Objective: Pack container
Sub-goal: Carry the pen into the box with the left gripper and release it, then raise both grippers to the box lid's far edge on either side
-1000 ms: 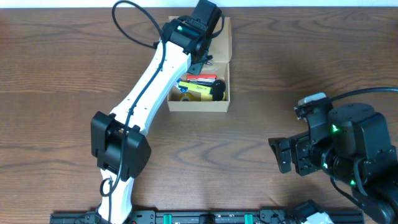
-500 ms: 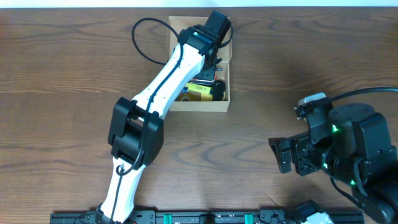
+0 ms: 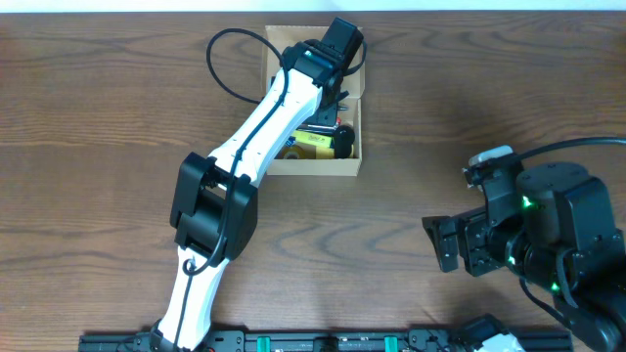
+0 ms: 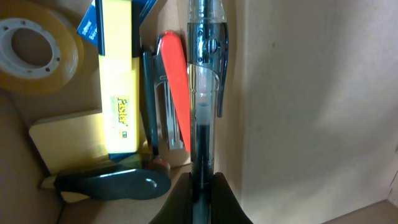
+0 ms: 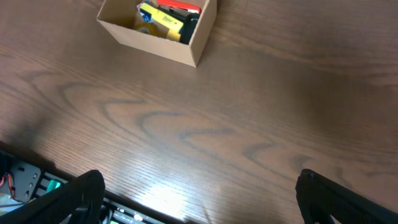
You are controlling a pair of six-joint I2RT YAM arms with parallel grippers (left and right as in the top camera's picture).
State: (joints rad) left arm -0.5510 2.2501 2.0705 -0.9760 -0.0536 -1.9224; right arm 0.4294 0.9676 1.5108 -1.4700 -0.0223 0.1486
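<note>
The clear pen hangs beside the red-handled tool and would end inside the container (image 3: pixel 313 164) if opened now, so it is time for my left gripper to release it.
The tan cardboard container (image 3: pixel 313 164) stands at the table's far middle, open on top. My left gripper (image 3: pixel 335 98) reaches down into it. In the left wrist view the left gripper (image 4: pixel 202 194) is shut on a clear pen (image 4: pixel 203 93) with dark ink, held along the container's tan cardboard wall (image 4: pixel 305 93). Inside lie a tape roll (image 4: pixel 37 53), a yellow stick (image 4: pixel 118 81), a red-handled tool (image 4: pixel 174 81), yellow notes (image 4: pixel 68 143) and a black piece (image 4: pixel 112 182). My right gripper (image 3: pixel 446 244) is open and empty at the near right, far from the container (image 5: pixel 155 40).
The left arm's white links (image 3: pixel 245 156) cross the container's left half in the overhead view, with a black cable (image 3: pixel 230 59) looping beside it. The right arm's black body (image 3: pixel 548 240) fills the near right corner. A rail (image 3: pixel 323 342) runs along the front edge.
One second ago my left arm reached in from further left; it swung right and deeper over the container. In the last half second nothing moved. The right arm stayed still.
</note>
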